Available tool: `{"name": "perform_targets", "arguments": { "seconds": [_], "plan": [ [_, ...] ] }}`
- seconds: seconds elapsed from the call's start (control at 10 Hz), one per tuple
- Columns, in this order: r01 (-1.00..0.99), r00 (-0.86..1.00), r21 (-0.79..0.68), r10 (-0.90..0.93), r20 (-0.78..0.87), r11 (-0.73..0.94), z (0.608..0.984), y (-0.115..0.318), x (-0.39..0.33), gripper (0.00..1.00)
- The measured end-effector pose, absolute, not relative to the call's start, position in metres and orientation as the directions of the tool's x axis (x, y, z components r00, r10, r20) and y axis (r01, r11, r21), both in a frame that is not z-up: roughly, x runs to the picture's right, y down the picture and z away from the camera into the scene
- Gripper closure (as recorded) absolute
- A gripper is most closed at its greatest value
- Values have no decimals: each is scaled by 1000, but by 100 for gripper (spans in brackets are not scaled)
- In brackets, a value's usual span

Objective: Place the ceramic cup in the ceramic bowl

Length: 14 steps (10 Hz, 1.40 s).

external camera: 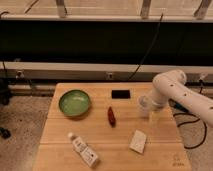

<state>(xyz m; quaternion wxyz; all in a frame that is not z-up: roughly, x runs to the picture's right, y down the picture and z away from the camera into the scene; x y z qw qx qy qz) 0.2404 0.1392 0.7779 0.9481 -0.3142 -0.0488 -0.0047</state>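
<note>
My gripper should put the ceramic cup in the green bowl, so next it needs to grab the cup by its rim (147, 99).
The ceramic cup (143, 105), small and white, stands on the right part of the wooden table (60, 145). My gripper (150, 111) is right at the cup, coming from its right side under the white arm (172, 89), and it is open. I cannot tell whether it touches the cup. The ceramic bowl (74, 103), green and shallow, sits at the table's far left, well apart from the cup and gripper.
A red object (111, 116) lies between bowl and cup. A black flat item (120, 93) rests near the back edge. A white labelled bottle (84, 150) lies front left, and a white packet (138, 141) front right. Cables run off the right edge.
</note>
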Motion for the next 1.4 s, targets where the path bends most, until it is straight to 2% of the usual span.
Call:
{"name": "perform_targets", "arguments": {
  "seconds": [0.3, 0.4, 1.1, 1.2, 1.4],
  "plan": [
    [58, 995, -591, 4, 103, 805, 790, 141, 239, 20],
    [61, 995, -589, 0, 102, 806, 793, 141, 239, 24],
    [94, 990, -553, -21, 136, 828, 816, 142, 257, 95],
    [100, 989, -550, -23, 146, 829, 817, 141, 258, 99],
    [109, 988, -556, -30, 150, 824, 809, 139, 252, 100]
  ]
}}
